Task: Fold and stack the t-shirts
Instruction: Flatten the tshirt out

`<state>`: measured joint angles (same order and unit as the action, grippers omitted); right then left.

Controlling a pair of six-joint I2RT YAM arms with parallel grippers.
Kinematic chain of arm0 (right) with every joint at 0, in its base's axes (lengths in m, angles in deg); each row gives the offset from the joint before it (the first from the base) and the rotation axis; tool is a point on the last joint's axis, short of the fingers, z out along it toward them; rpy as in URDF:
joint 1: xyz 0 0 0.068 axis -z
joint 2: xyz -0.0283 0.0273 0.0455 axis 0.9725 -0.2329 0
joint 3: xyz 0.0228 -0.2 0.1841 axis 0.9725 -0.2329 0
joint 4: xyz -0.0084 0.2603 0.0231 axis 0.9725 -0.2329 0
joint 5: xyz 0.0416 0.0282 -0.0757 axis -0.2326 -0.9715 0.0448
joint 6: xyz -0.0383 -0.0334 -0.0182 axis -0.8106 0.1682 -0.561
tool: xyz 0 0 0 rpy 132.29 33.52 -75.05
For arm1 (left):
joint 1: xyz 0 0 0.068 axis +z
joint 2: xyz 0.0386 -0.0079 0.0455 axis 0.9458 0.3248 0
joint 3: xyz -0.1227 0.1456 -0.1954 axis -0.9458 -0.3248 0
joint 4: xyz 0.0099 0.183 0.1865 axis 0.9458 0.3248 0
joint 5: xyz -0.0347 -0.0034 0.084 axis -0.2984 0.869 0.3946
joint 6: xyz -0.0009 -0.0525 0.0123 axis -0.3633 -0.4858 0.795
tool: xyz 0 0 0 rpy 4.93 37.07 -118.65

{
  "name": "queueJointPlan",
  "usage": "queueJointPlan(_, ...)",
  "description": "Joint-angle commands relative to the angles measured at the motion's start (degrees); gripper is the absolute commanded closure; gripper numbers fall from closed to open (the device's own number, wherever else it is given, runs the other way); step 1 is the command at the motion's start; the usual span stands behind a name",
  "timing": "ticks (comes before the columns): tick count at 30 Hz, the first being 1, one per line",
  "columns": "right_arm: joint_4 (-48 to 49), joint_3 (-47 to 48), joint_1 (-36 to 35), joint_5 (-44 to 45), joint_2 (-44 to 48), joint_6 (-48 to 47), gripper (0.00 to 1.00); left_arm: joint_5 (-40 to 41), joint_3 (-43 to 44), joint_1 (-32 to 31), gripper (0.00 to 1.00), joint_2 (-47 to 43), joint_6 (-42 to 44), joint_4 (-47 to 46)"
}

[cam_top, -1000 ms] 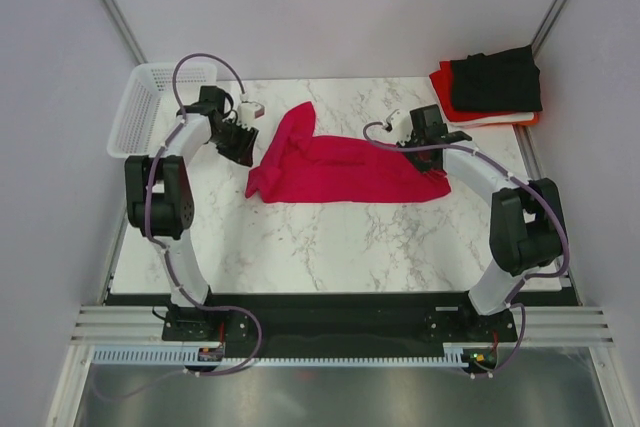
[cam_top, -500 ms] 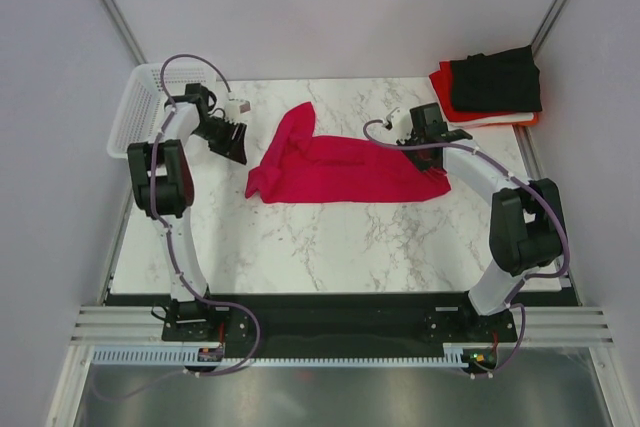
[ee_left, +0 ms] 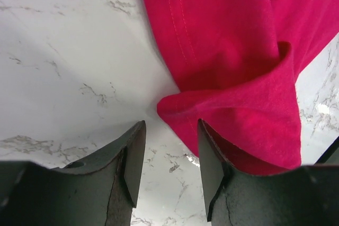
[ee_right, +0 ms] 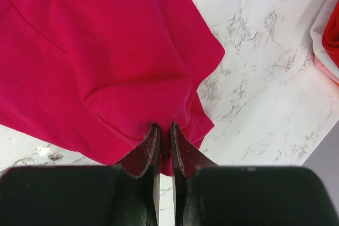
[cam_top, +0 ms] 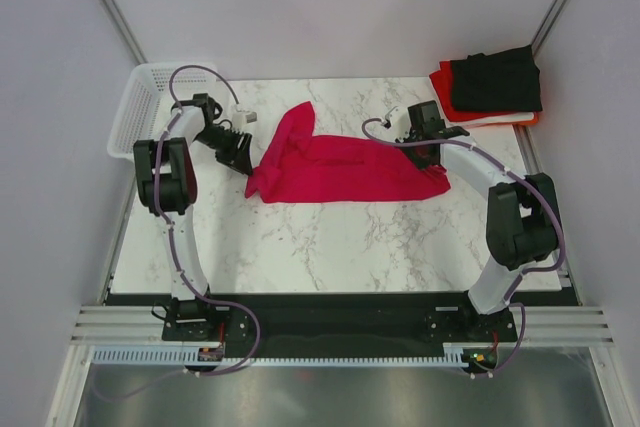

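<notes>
The tip of the shirt's folded corner lies between the open fingers, and closing now would catch the corner, so it is time for my left gripper to close on it.
A crimson-pink t-shirt lies crumpled and half folded across the middle of the marble table. My left gripper is at its left end, open. In the left wrist view the shirt's folded corner lies just ahead of the left gripper, and the right finger overlaps the cloth edge. My right gripper is at the shirt's right end. In its wrist view the right gripper is shut on a pinched fold of the shirt. Folded black, orange-red and white t-shirts are stacked at the back right.
A white mesh basket stands at the table's back left corner, just behind the left arm. The folded stack's edge shows at the right of the right wrist view. Grey walls close in on both sides.
The left arm has swung its elbow back toward the basket, and its gripper has shifted down to the shirt's left corner. The right arm has stayed put, still gripping the cloth.
</notes>
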<state>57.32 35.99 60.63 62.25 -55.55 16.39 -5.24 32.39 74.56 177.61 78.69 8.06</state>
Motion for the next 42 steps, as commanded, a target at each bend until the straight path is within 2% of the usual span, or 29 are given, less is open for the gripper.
queueJointPlan(1, 0.2, 2.39, 0.08, 0.62, -0.08, -0.1, 1.0, -1.76, -0.48, 0.09, 0.49, 1.09, 2.73, 1.12)
queueJointPlan(6, 0.29, 2.21, 0.17, 0.0, -0.17, 0.17, 1.0, -2.46, 1.37, 0.01, 0.5, 3.2, 1.59, 0.77)
queueJointPlan(10, 0.29, 2.04, 0.17, 0.35, -0.08, -0.01, 1.0, -2.99, 1.72, -0.08, 0.61, 3.47, 1.58, 0.85)
queueJointPlan(13, 0.64, 1.43, 0.08, 0.44, 0.01, 0.08, 1.0, -3.95, 1.2, -0.08, 0.64, 3.55, 1.76, 0.77)
queueJointPlan(18, 0.9, 0.46, 0.08, 0.18, 0.19, 0.17, 1.0, -5.45, 1.72, -0.43, 0.87, 3.56, 1.06, 0.77)
queueJointPlan(19, 1.08, 0.46, 0.17, 0.35, 0.19, 0.08, 1.0, -5.45, 1.63, -0.34, 0.97, 2.68, 0.97, 0.77)
queueJointPlan(22, 1.69, 0.54, 0.26, 1.4, 0.45, 0.08, 1.0, -4.49, 0.49, 0.09, 0.98, -0.56, 0.53, -1.25)
queueJointPlan(29, 2.31, 1.86, 1.66, 1.76, 1.59, 0.61, 1.0, -0.97, -0.47, 0.89, 0.98, -17.24, 2.81, -1.61)
queueJointPlan(35, 2.22, -0.24, 2.63, 0.44, 4.22, 0.34, 1.0, 0.26, -2.76, 0.89, 0.98, -26.41, 3.17, -1.26)
queueJointPlan(42, -0.93, -4.29, 2.81, -2.18, 8.18, -2.99, 1.0, 1.58, -13.89, 0.8, 0.98, -37.13, 7.47, 0.23)
